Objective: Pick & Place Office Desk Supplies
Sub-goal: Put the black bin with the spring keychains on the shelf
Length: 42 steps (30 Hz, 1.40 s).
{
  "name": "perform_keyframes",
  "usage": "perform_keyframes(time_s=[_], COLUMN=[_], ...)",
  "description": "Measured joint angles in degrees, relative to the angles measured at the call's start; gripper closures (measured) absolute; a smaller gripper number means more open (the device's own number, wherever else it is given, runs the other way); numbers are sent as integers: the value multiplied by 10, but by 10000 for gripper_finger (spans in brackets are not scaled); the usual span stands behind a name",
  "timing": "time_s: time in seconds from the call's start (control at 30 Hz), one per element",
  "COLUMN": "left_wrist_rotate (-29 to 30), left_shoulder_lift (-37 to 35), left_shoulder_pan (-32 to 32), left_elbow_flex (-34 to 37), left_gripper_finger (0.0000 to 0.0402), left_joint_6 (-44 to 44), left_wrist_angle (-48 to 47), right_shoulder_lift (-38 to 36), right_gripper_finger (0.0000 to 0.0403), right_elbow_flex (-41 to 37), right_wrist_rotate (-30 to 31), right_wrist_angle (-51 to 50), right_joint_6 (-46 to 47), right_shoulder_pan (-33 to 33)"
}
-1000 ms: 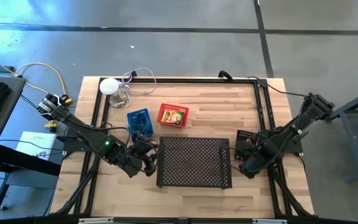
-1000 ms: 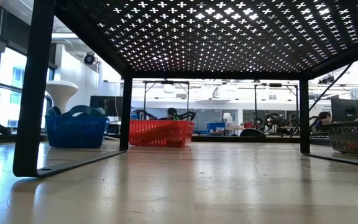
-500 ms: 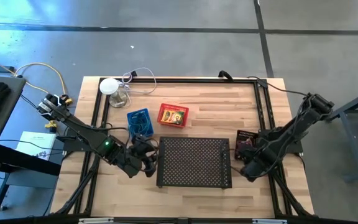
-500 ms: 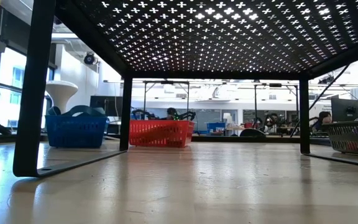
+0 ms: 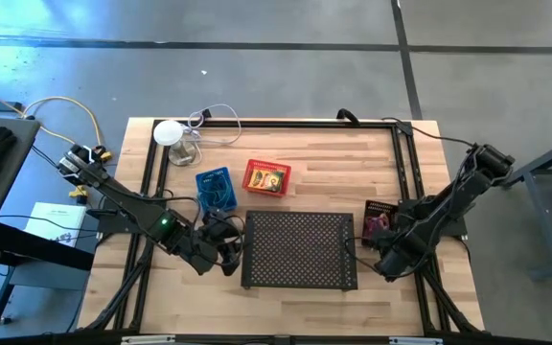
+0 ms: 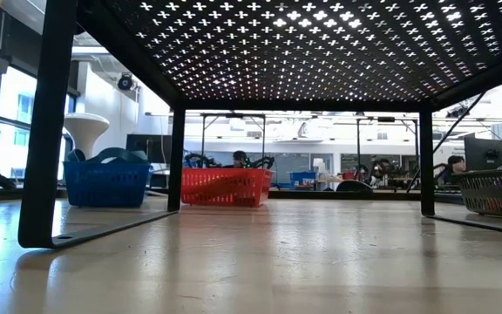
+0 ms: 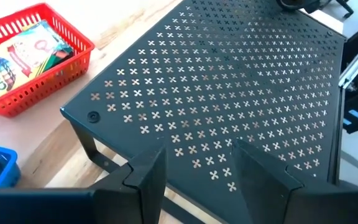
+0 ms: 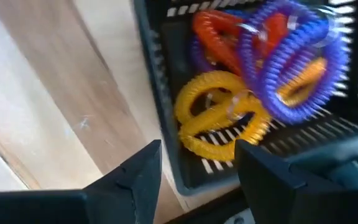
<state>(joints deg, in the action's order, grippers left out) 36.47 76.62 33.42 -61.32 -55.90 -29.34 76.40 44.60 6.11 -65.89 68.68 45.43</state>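
Note:
My fingers hover at an angle over the basket's corner (image 8: 186, 185), so my right gripper turns and lowers, before it closes on the basket's near side (image 8: 159, 106).
A small black mesh basket (image 5: 379, 218) at the table's right holds coiled loops: yellow (image 8: 219, 121), orange-red (image 8: 219, 37) and purple (image 8: 291, 68). My right gripper (image 5: 384, 257) points down just on the near side of that basket, open (image 8: 197, 180), its fingers over the basket's near wall (image 8: 166, 130) with nothing between them. A red basket (image 5: 266, 178) holds a yellow crayon box (image 7: 17, 50); a blue basket (image 5: 214, 189) stands to its left. My left gripper (image 5: 228, 246) hangs open (image 7: 197, 180) at the large black perforated tray's left end, holding nothing.
The large black perforated tray (image 5: 300, 251) stands on legs in the table's near middle, between both arms. A white round disc (image 5: 169, 132) with clear cable sits at the far left. The low view looks under the tray toward the blue (image 6: 107, 181), red (image 6: 225, 186) and black (image 6: 495, 192) baskets.
My right gripper has come down and drifted a little toward the table's near edge, uncovering the black basket and its coloured loops in the high view. The baskets and tray have stayed put.

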Motion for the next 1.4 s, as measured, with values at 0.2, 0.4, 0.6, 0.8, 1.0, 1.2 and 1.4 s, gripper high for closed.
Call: perform_keyframes(time_s=[0.2, 0.4, 0.6, 0.8, 1.0, 1.2, 1.4], left_wrist_rotate=[3, 5, 5, 10, 12, 9, 9], left_shoulder_lift=[0, 0, 0, 5, 22, 30, 30], left_shoulder_pan=[1, 3, 16, 21, 24, 24, 24], left_elbow_flex=[0, 0, 0, 0, 0, 0, 0], left_gripper_finger=[230, 230, 230, 230, 230, 230, 230], left_joint_6=[19, 11, 28, 26, 24, 18, 18], left_wrist_angle=[0, 0, 0, 0, 2, 2, 19], right_shoulder_lift=[0, 0, 0, 0, 0, 0, 0], right_gripper_finger=[225, 227, 227, 227, 227, 229, 302], right_elbow_flex=[-14, -14, -14, -27, -78, -92, -92], right_wrist_rotate=[6, 26, 38, 50, 45, 45, 30], right_wrist_angle=[38, 51, 78, 89, 155, 164, 164], right_joint_6=[-55, -60, -85, -87, -86, -85, -111], right_shoulder_pan=[0, 0, 0, 0, 0, -1, -1])
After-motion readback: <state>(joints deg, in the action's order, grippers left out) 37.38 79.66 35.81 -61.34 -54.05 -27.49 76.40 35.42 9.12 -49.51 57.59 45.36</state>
